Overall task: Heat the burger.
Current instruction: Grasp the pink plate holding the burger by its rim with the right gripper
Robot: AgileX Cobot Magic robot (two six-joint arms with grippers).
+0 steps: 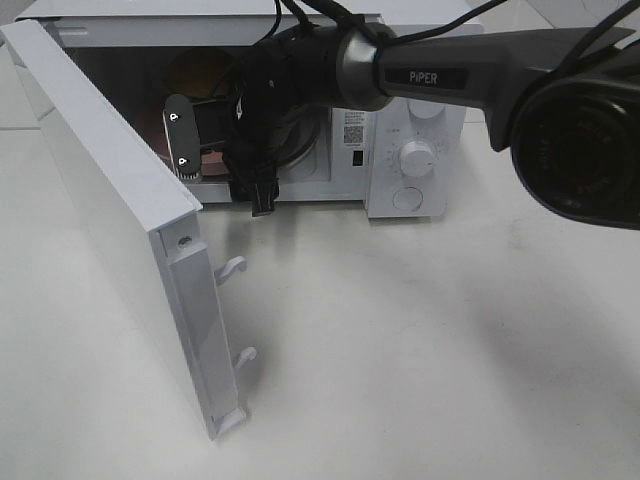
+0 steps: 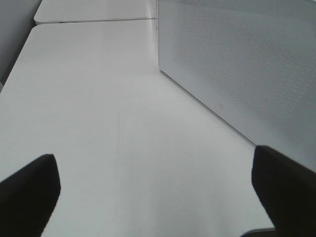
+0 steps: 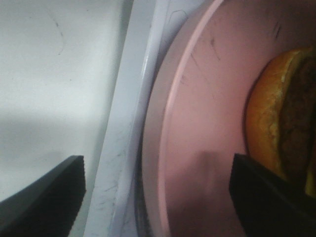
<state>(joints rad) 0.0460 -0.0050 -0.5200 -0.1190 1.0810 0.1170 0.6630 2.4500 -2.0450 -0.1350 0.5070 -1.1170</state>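
The heated burger needs to come out, so my right gripper should grab the pink plate's rim (image 3: 168, 98) next.
The burger (image 3: 264, 123) lies on a round pink plate (image 3: 197, 98) inside the white microwave (image 1: 420, 110). Only its golden bun edge and dark patty show in the right wrist view. In the high view it is a dim brown dome (image 1: 197, 72) deep in the oven cavity. My right gripper (image 3: 155, 165) reaches into the oven and is open; one finger (image 3: 269, 197) is over the plate and the other is outside the plate's rim, over the oven's white sill. It also shows in the high view (image 1: 215, 160). My left gripper (image 2: 155, 168) is open and empty over bare table.
The microwave door (image 1: 120, 200) stands wide open, swung toward the front left, with two latch hooks (image 1: 232, 265) on its edge. Its perforated panel (image 2: 237, 64) stands next to my left gripper. The control dial (image 1: 417, 157) is on the oven's right. The white table (image 1: 420, 350) lies in front.
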